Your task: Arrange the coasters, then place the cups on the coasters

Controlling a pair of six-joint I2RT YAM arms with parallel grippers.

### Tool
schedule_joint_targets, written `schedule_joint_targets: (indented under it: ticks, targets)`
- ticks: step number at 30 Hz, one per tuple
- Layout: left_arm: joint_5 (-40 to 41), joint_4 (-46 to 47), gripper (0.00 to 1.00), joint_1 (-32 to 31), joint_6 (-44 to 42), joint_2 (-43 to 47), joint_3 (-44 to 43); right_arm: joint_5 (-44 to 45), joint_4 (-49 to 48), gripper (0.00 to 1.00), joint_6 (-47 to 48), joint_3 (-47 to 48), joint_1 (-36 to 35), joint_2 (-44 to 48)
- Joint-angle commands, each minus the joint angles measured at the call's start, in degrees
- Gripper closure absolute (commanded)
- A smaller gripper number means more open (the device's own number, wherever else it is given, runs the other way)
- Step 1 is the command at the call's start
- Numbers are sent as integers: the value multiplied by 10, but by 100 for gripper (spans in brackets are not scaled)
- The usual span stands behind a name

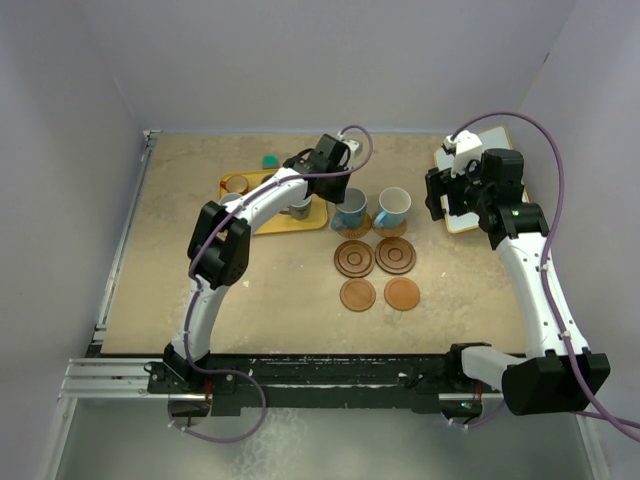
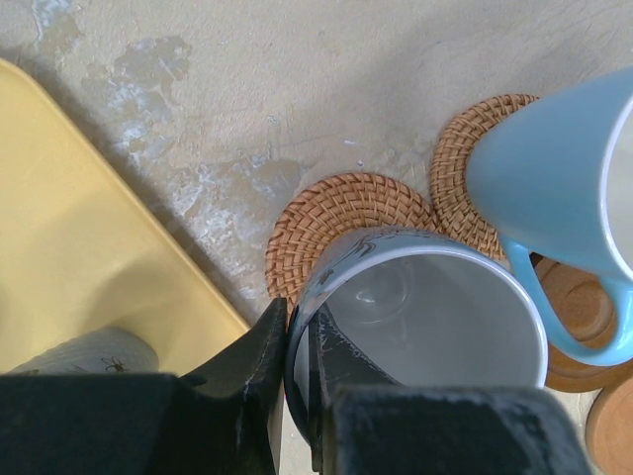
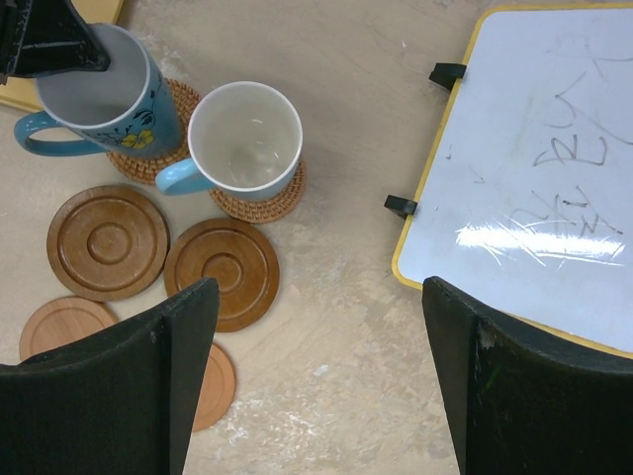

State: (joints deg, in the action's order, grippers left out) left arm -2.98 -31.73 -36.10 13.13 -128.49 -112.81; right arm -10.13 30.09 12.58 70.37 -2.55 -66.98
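I should let go of the tilted darker blue flowered cup with my left gripper now, because the cup's base is low over the woven coaster and the cup would settle there.
My left gripper (image 2: 297, 327) is shut on the rim of a darker blue flowered cup (image 2: 425, 317), one finger inside and one outside. The cup hangs tilted over a woven coaster (image 2: 346, 213); contact with the coaster cannot be told. A light blue cup (image 1: 392, 208) stands on the neighbouring woven coaster (image 2: 465, 148). In front lie two ringed coasters (image 1: 354, 258) (image 1: 395, 255) and two plain ones (image 1: 357, 295) (image 1: 402, 293). An orange-brown cup (image 1: 237, 184) and a grey cup (image 1: 298, 207) sit on the yellow tray (image 1: 262, 222). My right gripper (image 3: 316, 376) is open above bare table.
A yellow-framed whiteboard (image 3: 534, 148) lies at the back right, under the right arm. A small green object (image 1: 270, 161) sits behind the tray. Walls close the table in at the back and on both sides.
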Motion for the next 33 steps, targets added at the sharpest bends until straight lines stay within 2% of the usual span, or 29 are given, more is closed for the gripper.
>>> schedule_joint_targets:
  ticks: [1,33]
  targets:
    - [-7,14,95,-5,8,12,-35,-11,-14,15,-4,1,4,12]
    - [-3,-2,76,-6,-19,25,-51,-16,-13,14,-4,2,7,13]
